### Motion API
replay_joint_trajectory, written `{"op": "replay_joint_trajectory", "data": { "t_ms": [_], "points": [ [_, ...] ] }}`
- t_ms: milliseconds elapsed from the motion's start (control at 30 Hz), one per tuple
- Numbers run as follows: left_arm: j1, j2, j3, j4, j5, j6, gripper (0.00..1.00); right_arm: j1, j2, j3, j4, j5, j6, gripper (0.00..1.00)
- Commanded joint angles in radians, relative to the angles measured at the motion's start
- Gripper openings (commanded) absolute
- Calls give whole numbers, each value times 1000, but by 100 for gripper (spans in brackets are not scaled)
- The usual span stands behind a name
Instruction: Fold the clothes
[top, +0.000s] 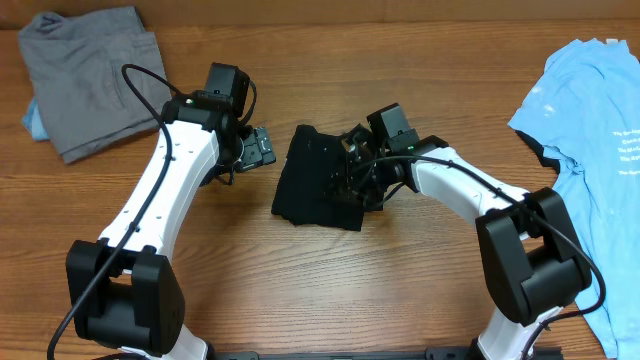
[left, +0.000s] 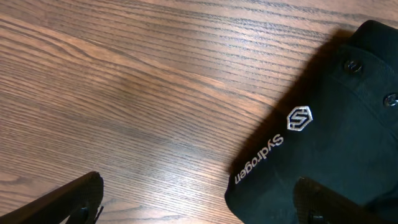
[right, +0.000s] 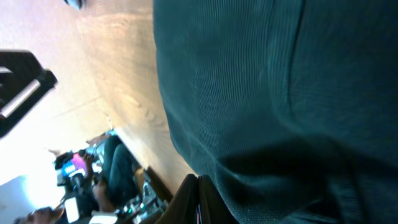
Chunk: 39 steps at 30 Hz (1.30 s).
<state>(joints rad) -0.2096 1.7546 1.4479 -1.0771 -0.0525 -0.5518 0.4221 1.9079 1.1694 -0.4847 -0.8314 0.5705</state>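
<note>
The folded black shirt will be grabbed next by my left gripper near the shirt's buttons, across the layers. Then I will stack the shirt on the grey garment.
The black shirt (top: 315, 175) lies folded into a small packet at the table's middle. Its white chest logo (left: 300, 118) and buttons face up in the left wrist view. My left gripper (top: 262, 147) hangs just off the packet's left edge, jaws wide open (left: 199, 199); one finger is over bare wood, the other over the shirt's corner (left: 348, 124). My right gripper (top: 358, 165) sits low at the packet's right side. Its fingers are pressed together (right: 199, 186) against the dark cloth (right: 280, 93), and no fold shows between them.
A grey garment (top: 90, 75) lies folded at the back left corner with a bit of blue cloth (top: 33, 118) under it. A light blue T-shirt (top: 590, 130) is spread along the right edge. Wood table (top: 300, 290) runs between them.
</note>
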Motion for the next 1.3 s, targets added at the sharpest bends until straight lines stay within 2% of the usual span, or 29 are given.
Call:
{"op": "replay_joint_trajectory", "data": {
  "t_ms": [0,200,267,300,400,467,533,567,600,700,767,967,1167,1267],
  "points": [
    [-4,7,-7,1,8,-9,100,0,47,-49,7,-20,-40,4],
    [-4,8,-7,1,9,-9,100,-13,122,-122,20,53,-74,9],
    [-5,8,-7,0,10,-9,100,-13,139,-122,16,61,-74,8],
    [-5,8,-7,1,10,-9,100,-13,140,-122,8,81,-72,4],
    [-5,8,-7,8,31,14,100,-14,120,-108,2,90,-70,4],
    [-5,8,-7,21,69,49,100,-14,51,-70,-63,145,-70,4],
    [-5,8,-7,45,95,57,100,-14,-45,-16,-196,305,-69,4],
    [-5,9,-7,56,108,60,100,-14,-79,4,-246,367,-63,7],
    [-5,14,-7,83,155,83,100,-14,-144,43,-340,482,-39,18],
    [-8,53,-7,127,241,119,100,-14,-252,85,-444,562,-40,70],
    [-8,89,-7,149,284,132,100,-14,-300,86,-464,560,-40,98],
    [-10,262,-7,239,505,247,100,-12,-341,84,-519,558,-55,100],
    [-9,361,-7,301,560,345,100,-12,-341,84,-524,558,-57,100],
    [-7,401,-7,312,657,412,100,-12,-342,84,-520,562,-75,100]
  ]
}}
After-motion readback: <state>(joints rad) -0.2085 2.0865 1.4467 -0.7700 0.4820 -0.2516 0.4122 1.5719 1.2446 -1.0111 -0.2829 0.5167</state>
